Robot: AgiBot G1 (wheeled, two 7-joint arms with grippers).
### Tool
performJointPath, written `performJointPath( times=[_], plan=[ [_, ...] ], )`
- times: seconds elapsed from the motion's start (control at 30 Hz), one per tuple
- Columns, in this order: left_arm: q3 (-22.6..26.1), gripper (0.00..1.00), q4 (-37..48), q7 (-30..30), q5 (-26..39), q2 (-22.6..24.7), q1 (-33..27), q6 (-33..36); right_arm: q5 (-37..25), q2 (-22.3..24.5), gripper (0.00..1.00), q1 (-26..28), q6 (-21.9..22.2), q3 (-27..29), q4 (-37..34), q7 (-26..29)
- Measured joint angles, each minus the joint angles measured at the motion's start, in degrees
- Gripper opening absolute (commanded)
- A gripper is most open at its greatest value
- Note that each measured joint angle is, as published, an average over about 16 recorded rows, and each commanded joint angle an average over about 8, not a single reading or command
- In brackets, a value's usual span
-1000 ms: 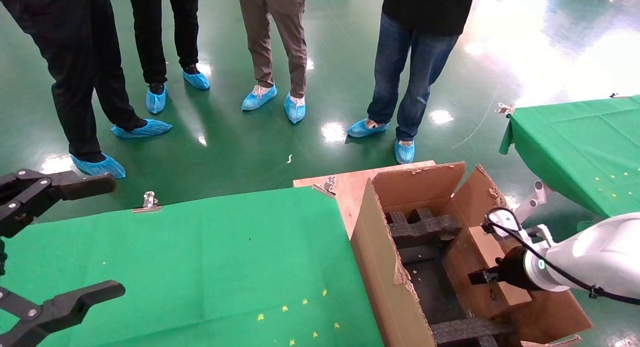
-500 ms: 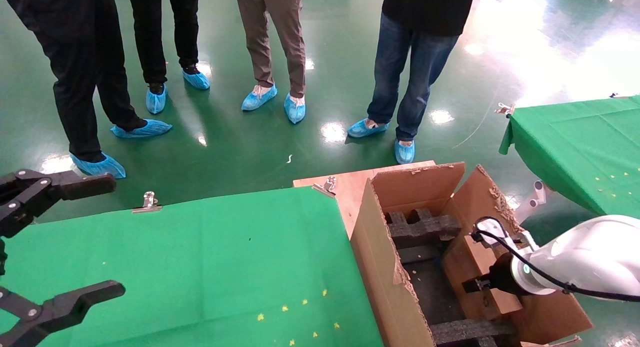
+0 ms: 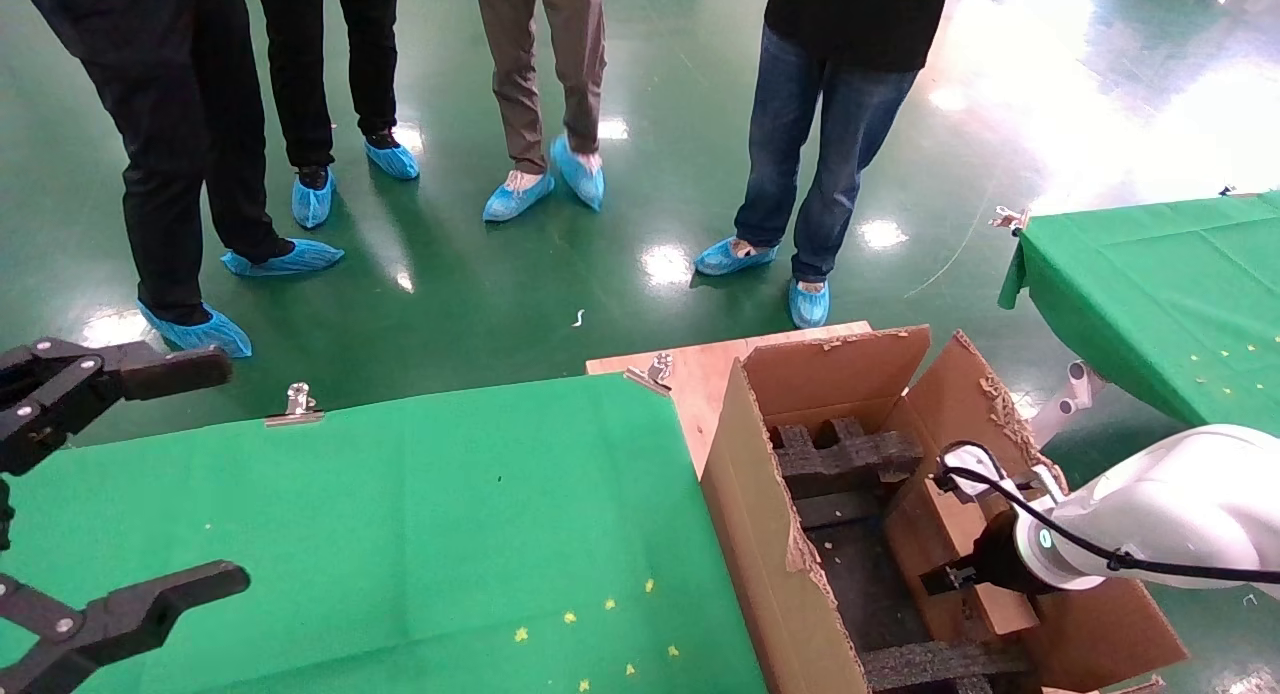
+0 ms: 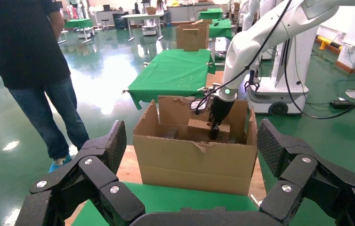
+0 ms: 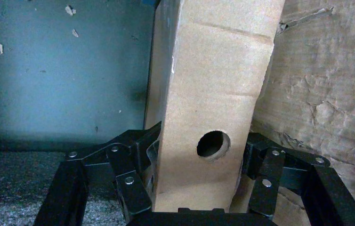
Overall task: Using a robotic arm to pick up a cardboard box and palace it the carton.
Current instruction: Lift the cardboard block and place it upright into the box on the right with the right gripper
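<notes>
My right gripper is ready to open. The small cardboard box (image 3: pixel 935 534) is low inside the carton along the carton's side, so the box would rest there.
The white robotic arm (image 3: pixel 1170 524) reaches into the large carton (image 3: pixel 760 534) from the right. My right gripper (image 3: pixel 950 579) is shut on the small cardboard box (image 3: pixel 935 534) and holds it inside the carton, close to the right wall, above the black foam inserts (image 3: pixel 845 454). In the right wrist view the cardboard box (image 5: pixel 213 94), with its round hole, sits between the fingers (image 5: pixel 142 150) of the right gripper (image 5: pixel 199 155). In the left wrist view the carton (image 4: pixel 194 160) stands ahead with the cardboard box (image 4: pixel 199 128) in it. My idle black left gripper (image 3: pixel 225 471) hangs open at the far left.
The carton stands on a wooden board (image 3: pixel 700 369) beside the green-covered table (image 3: pixel 400 514), which has metal clips (image 3: pixel 296 404) on its far edge. Several people in blue shoe covers (image 3: pixel 760 254) stand beyond it. A second green table (image 3: pixel 1160 294) is at the right.
My right arm has moved left and down, taking the cardboard box deeper into the carton. One person beyond the table has shifted a foot. The left gripper has not moved.
</notes>
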Motion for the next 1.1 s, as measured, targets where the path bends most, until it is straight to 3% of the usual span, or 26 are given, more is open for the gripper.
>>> performJointPath(
  times=[1.1],
  plan=[
    [0.0, 1.0, 0.0, 0.0, 0.0, 0.0, 0.0, 0.0, -3.8, 1.0, 1.0, 3.2, -0.5, 0.9, 2.3, 1.9]
  ],
)
